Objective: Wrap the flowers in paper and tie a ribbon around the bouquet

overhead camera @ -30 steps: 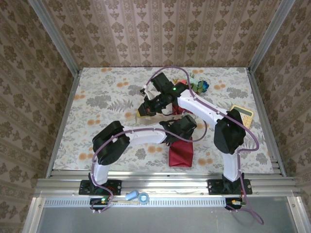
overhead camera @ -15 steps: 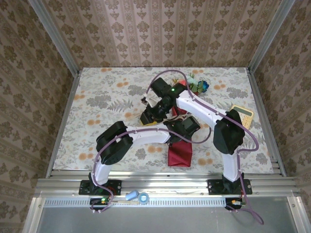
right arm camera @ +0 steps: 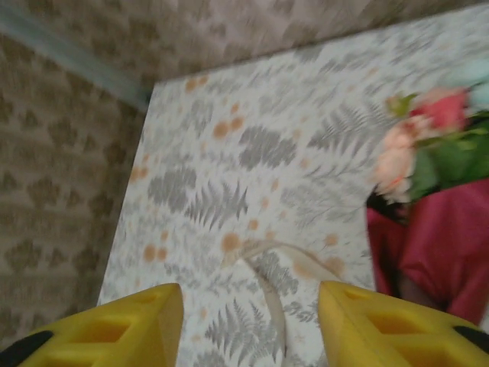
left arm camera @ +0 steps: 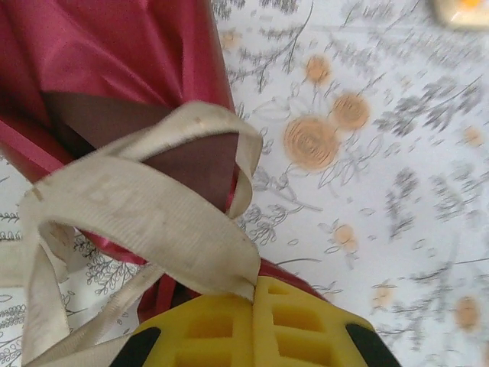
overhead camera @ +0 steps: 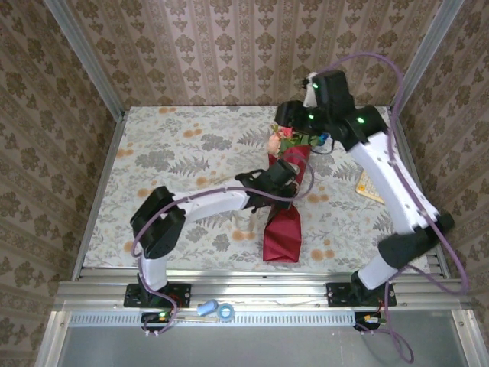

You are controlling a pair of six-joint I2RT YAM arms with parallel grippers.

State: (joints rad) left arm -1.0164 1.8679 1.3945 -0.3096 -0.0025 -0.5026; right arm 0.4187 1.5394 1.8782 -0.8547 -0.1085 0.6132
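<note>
Next, the right gripper takes hold of the cream ribbon by its loose end (right arm camera: 249, 251) beside the paper and lifts it to tie the ribbon around the bouquet.
The bouquet's crimson paper (overhead camera: 283, 225) lies as a slim cone in mid-table, with the flowers (overhead camera: 286, 142) at its far end. My left gripper (overhead camera: 281, 176) rests over the cone's middle. In the left wrist view its yellow fingertips (left arm camera: 256, 294) are pressed together on the cream ribbon (left arm camera: 137, 206), which loops around the red paper (left arm camera: 114, 53). My right gripper (overhead camera: 290, 116) hangs high above the blooms. It is open (right arm camera: 248, 325) with nothing between its fingers. Below it a loose ribbon end (right arm camera: 271, 283) lies on the cloth, beside the pink flowers (right arm camera: 428, 138) and the paper (right arm camera: 435, 245).
A yellow calculator (overhead camera: 369, 184) lies right of the bouquet, partly under the right arm. Patterned walls close in the table on three sides. A blue tape roll (overhead camera: 225, 311) sits on the front rail.
My right gripper has opened, let go of the ribbon, and risen toward the back right. My left gripper has shifted farther along the cone, still shut on the ribbon.
</note>
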